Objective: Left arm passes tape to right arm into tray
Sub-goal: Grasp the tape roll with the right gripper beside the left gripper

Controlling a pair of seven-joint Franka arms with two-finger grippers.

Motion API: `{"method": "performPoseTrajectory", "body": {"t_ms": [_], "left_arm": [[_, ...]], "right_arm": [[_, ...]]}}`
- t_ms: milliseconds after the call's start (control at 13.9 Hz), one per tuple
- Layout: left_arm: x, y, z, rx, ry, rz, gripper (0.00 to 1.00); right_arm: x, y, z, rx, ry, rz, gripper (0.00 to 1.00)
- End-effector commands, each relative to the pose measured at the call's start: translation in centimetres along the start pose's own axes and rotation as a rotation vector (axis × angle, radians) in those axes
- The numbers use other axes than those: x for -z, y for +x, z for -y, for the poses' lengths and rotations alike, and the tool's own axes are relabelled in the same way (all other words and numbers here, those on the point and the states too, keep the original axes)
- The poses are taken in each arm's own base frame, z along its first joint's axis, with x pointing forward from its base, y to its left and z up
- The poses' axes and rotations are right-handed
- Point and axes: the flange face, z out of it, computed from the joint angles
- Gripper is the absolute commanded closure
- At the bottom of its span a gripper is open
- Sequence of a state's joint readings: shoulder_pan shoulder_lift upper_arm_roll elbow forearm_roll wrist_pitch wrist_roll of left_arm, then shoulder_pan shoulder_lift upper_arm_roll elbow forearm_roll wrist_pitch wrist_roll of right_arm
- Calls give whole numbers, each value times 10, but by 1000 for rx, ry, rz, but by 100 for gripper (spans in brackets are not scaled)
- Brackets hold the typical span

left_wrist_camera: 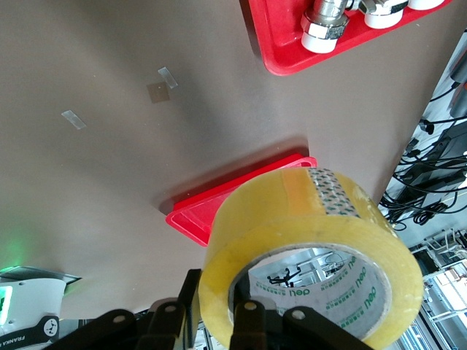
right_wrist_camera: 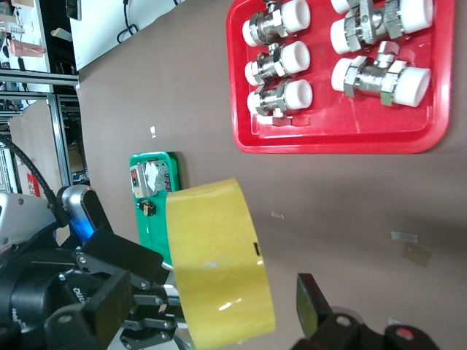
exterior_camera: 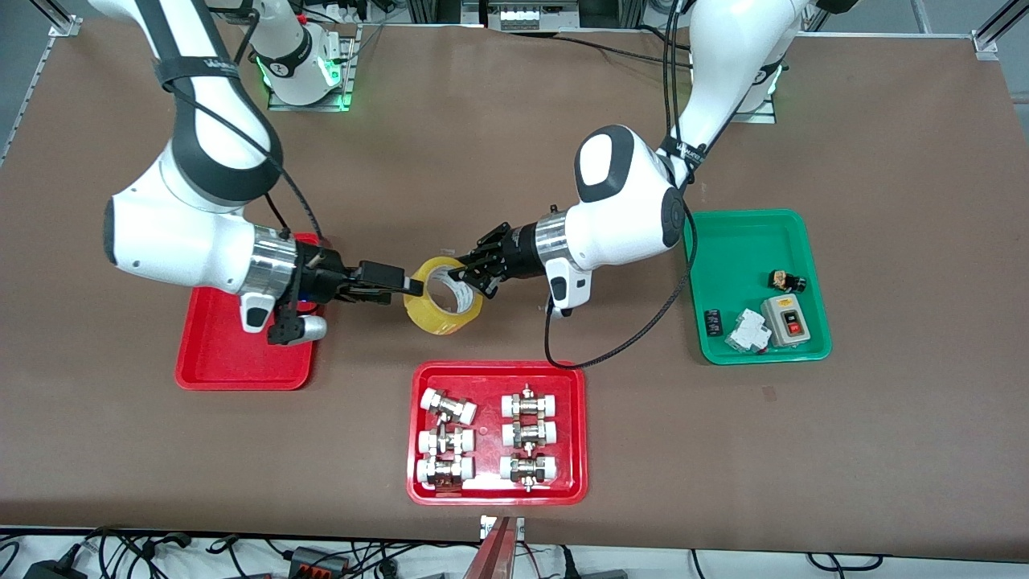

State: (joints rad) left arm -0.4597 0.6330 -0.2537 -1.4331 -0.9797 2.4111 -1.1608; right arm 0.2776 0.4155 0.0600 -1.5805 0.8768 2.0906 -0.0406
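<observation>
The robot's right gripper needs to set the yellow tape (exterior_camera: pixel 438 318) into the plain red tray (exterior_camera: pixel 217 354), so it should hold the tape by its two flat sides next.
The yellow tape (exterior_camera: pixel 438 318) hangs in the air over the table, between the plain red tray (exterior_camera: pixel 217 354) and the green tray. My left gripper (exterior_camera: pixel 470 277) is shut on the roll's wall, one finger inside the ring and one outside, as the left wrist view shows (left_wrist_camera: pixel 215 299). My right gripper (exterior_camera: pixel 412 286) is open at the roll's other edge. In the right wrist view the tape (right_wrist_camera: pixel 215 255) stands before my right gripper (right_wrist_camera: pixel 244 313). One of its fingers (right_wrist_camera: pixel 312 302) stands apart from the roll's outer face. The other is dark against my black left gripper.
A red tray (exterior_camera: pixel 497 368) of white-capped metal fittings lies nearer the front camera than the tape. A green tray (exterior_camera: pixel 739 241) with a switch box and small parts lies toward the left arm's end. The left arm's black cable (exterior_camera: pixel 619 342) loops through the air above the table.
</observation>
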Motion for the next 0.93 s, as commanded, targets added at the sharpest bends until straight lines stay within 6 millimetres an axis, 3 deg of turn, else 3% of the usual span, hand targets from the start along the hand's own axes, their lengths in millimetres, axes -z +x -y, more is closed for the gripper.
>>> {"method": "performPoseTrajectory", "body": {"t_ms": [0,216,288,431,647,863], "left_arm": [[2,-6,-6,-13,-16,34,100],[2,-6,-7,-8,-18,36,100],[4,-6,-7,1,-23,43,100],[4,-6,-8,10,-29,53,99],[4,-6,-8,13,-29,54,96],[5,-6,-8,21,-31,58,89]], "right_arm": [[-13,3,7,28,11,-11,0],[-26,0,12,85,4,-18,0],[-25,1,11,92,-3,-20,9],[-23,1,12,112,-3,-23,50],[-18,4,9,127,-1,-29,97],[-9,8,19,135,13,-44,100]]}}
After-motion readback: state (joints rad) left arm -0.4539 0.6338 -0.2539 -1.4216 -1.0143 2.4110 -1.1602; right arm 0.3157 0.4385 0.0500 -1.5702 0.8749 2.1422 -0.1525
